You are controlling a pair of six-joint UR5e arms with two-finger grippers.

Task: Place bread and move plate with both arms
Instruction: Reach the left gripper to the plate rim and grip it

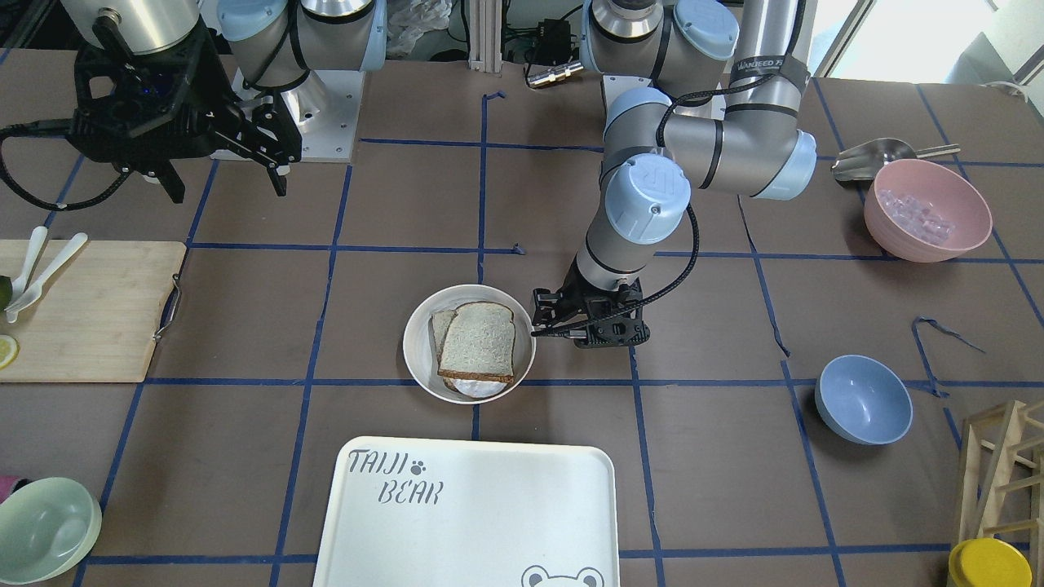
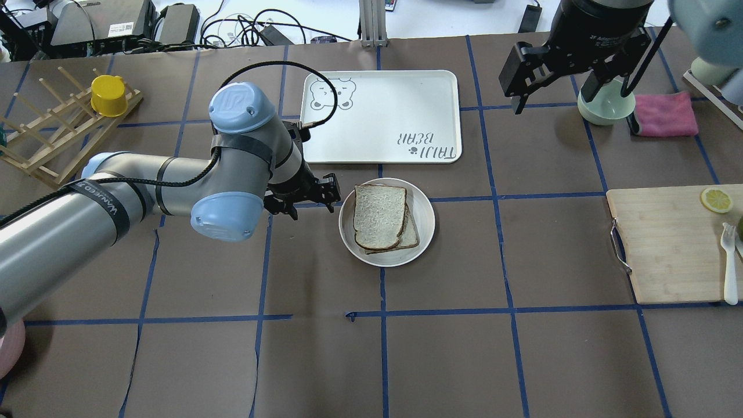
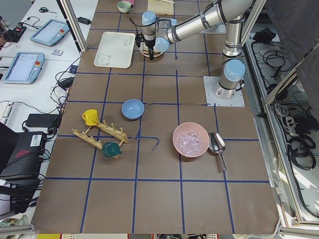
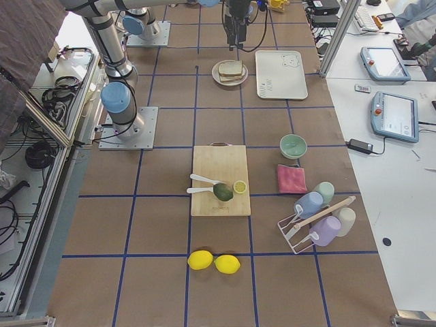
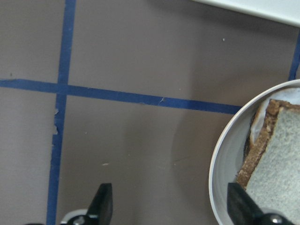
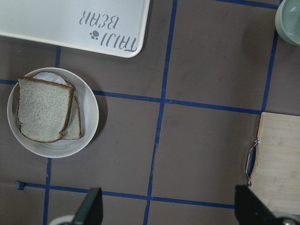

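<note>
The plate of bread needs to move onto the white tray (image 1: pixel 465 514), so the left gripper needs to grip the plate by its rim (image 1: pixel 525 357) next.
The bread (image 2: pixel 378 215), a speckled slice with dark brown crust, lies on top of a second slice and a bit of white egg in the round off-white plate (image 2: pixel 424 220). Bread (image 1: pixel 481 338) and plate (image 1: pixel 416 342) show mid-table in the front view. My left gripper (image 2: pixel 310 197) is open and low at the plate's left side. In the left wrist view one finger (image 5: pixel 236 199) is over the plate's rim (image 5: pixel 222 159) next to the bread (image 5: pixel 276 154), and the other is over bare table. My right gripper (image 2: pixel 572 110) is open, empty, and high above the far right.
The white "TAIJI BEAR" tray (image 2: pixel 383 110) lies just beyond the plate. A wooden cutting board (image 2: pixel 673 244) with lemon slice and cutlery is on the right. A pale green bowl (image 2: pixel 603 107) and pink cloth (image 2: pixel 664 113) are beyond the cutting board. A wooden rack (image 2: pixel 52 139) is far left.
</note>
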